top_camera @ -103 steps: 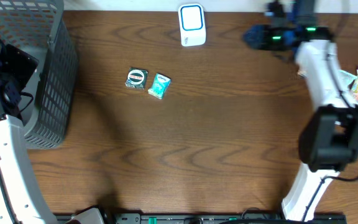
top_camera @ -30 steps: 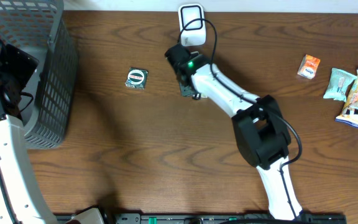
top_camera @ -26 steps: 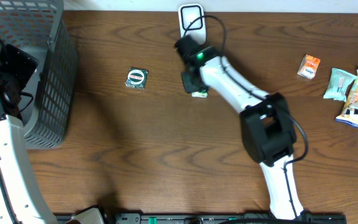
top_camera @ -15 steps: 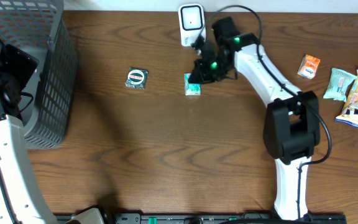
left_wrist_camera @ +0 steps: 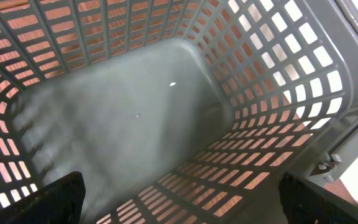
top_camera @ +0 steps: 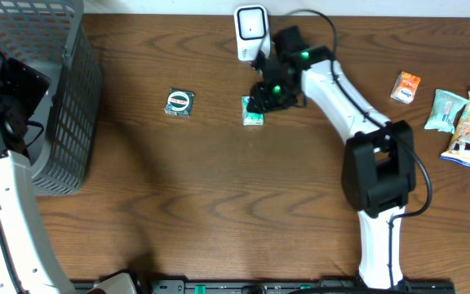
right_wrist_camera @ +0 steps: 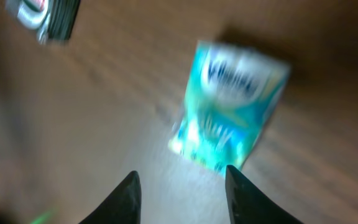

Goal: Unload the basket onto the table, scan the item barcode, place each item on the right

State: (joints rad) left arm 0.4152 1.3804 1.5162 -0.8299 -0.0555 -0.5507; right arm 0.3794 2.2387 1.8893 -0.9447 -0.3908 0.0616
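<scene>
The teal packet should be grabbed next by my right gripper across its teal end (top_camera: 253,119) (right_wrist_camera: 215,138), so the white-labelled end stays free and the barcode can be scanned.
A teal item packet (top_camera: 253,112) lies flat on the wooden table, just below the white barcode scanner (top_camera: 251,33). My right gripper (top_camera: 265,95) hovers at the packet's upper right edge. In the right wrist view the blurred packet (right_wrist_camera: 232,115) lies ahead of the fingertips (right_wrist_camera: 129,190), apart from them, and the right gripper (right_wrist_camera: 182,186) stands open with nothing between its fingers. My left gripper (left_wrist_camera: 185,205) hangs wide open over the inside of the grey basket (left_wrist_camera: 135,118), holding nothing.
A dark round-label packet (top_camera: 179,103) lies left of the teal one and shows again as the dark packet (right_wrist_camera: 45,18). The grey basket (top_camera: 64,98) stands at the far left. Several snack packets (top_camera: 451,114) sit by the right edge.
My right gripper carried the teal packet rightward from beside the dark packet, set it down below the scanner, and has opened and let go. The left arm has not moved.
</scene>
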